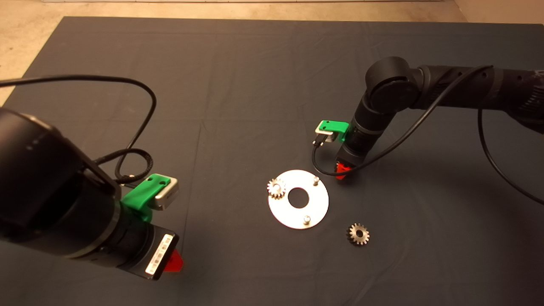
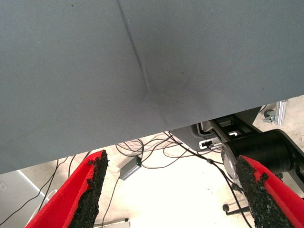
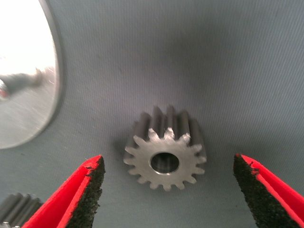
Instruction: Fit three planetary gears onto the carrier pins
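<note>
Next, my right gripper grabs the second gear by its toothed rim, and this leaves the gear's center hole free to slide onto a carrier pin.
The round silver disc lies mid-mat with three carrier pins. One planetary gear sits on the left pin; the far pin and the near pin are bare. A second gear lies loose on the mat to the disc's right. My right gripper hangs just right of the disc, open, its fingers either side of a third gear that lies flat on the mat and is not gripped; the arm hides this gear in the head view. My left gripper waits open at the lower left.
The disc's edge and another gear's teeth show in the right wrist view. The left wrist view looks past the mat's edge at cables and equipment on the floor. A black cable loops over the mat's left side.
</note>
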You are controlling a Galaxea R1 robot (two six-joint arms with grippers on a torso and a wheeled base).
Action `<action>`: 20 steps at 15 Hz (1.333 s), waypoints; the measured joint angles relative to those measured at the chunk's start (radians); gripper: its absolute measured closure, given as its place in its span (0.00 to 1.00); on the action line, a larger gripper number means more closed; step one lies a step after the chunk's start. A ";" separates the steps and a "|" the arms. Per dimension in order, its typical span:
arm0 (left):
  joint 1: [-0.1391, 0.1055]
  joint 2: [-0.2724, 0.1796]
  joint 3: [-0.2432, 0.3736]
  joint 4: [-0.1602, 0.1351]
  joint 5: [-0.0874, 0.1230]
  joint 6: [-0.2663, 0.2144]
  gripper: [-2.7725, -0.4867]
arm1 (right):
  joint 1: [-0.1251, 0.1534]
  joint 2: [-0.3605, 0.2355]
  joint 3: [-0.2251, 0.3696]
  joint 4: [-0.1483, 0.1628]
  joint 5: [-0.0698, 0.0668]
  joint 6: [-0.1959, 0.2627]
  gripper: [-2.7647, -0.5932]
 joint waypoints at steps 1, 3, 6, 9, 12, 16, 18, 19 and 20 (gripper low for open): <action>0.000 0.000 0.000 0.000 0.000 0.000 0.39 | -0.004 -0.004 0.000 -0.001 0.000 0.000 0.36; 0.000 0.000 0.000 -0.001 0.000 0.000 0.39 | -0.012 -0.009 0.001 -0.007 -0.001 0.000 0.39; 0.000 0.000 0.000 -0.003 0.000 0.000 0.39 | -0.021 -0.009 0.001 -0.016 0.000 0.000 0.43; 0.000 0.000 0.002 -0.004 0.000 0.000 0.39 | -0.022 -0.012 0.001 -0.025 0.000 0.000 0.49; 0.000 0.000 0.007 -0.007 0.000 0.000 0.39 | -0.022 -0.011 0.001 -0.030 0.000 0.000 0.56; 0.000 0.000 0.007 -0.017 0.000 0.000 0.39 | -0.023 -0.010 0.001 -0.033 0.000 0.000 0.63; 0.000 0.000 0.007 -0.021 0.000 0.000 0.39 | -0.023 -0.008 0.004 -0.039 0.000 0.000 0.64; 0.000 0.000 0.009 -0.022 0.000 0.000 0.39 | -0.023 -0.008 0.006 -0.041 0.000 0.000 0.66; 0.000 0.000 0.009 -0.022 0.000 0.000 0.39 | -0.023 -0.007 0.008 -0.044 0.000 0.000 0.68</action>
